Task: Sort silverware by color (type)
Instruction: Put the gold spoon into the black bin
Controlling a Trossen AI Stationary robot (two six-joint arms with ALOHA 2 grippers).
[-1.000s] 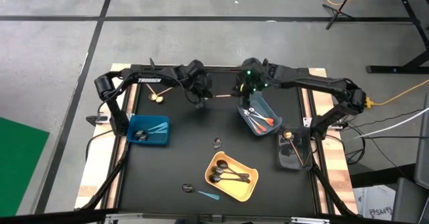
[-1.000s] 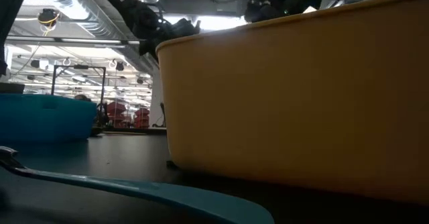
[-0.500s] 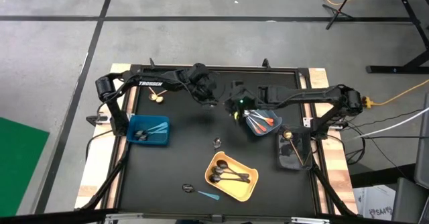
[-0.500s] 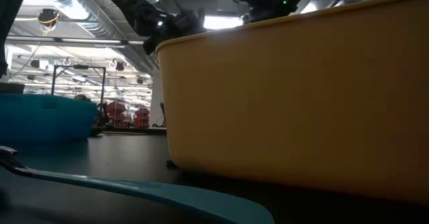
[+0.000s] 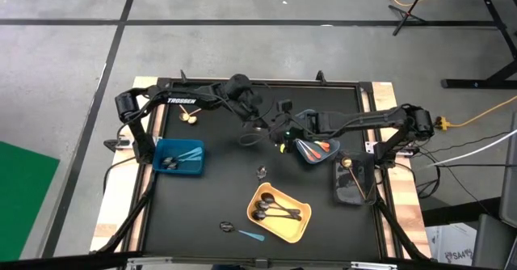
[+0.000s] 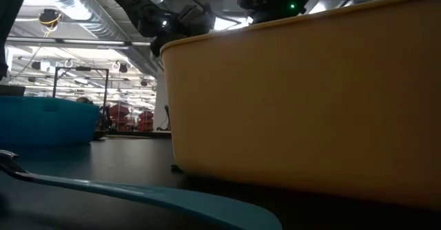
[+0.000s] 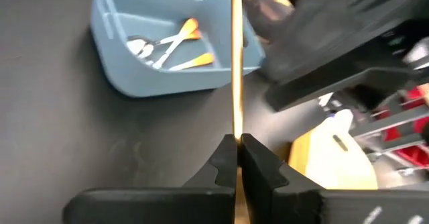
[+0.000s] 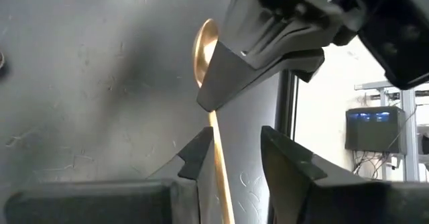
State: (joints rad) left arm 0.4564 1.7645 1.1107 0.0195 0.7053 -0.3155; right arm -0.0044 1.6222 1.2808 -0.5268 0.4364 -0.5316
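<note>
The left gripper covers the gold spoon's neck, so the robot's right gripper will next grab the spoon by the handle that sticks out free.
My left gripper hovers over the table's middle, shut on a gold spoon. My right gripper faces it from the right, open, with its fingers on either side of the spoon's handle. Whether they touch the handle I cannot tell. Two gold spoons lie loose near the far left. A black spoon with a light-blue handle lies near the front edge. My left gripper pinches the gold spoon between its two fingers at the neck, just behind the bowl. The spoon is lifted clear of the table. Its handle runs straight out past the fingertips toward my right gripper.
A grey-blue bin with orange-handled spoons stands right of the grippers. A blue bin stands at the left, a yellow bin with black spoons at the front, and a dark bin at the right. A small object lies mid-table.
My left gripper has carried the gold spoon from the far side toward the table's middle, moving right and nearer. My right gripper has swung from above the grey-blue bin leftward and nearer, ending at the spoon's handle.
</note>
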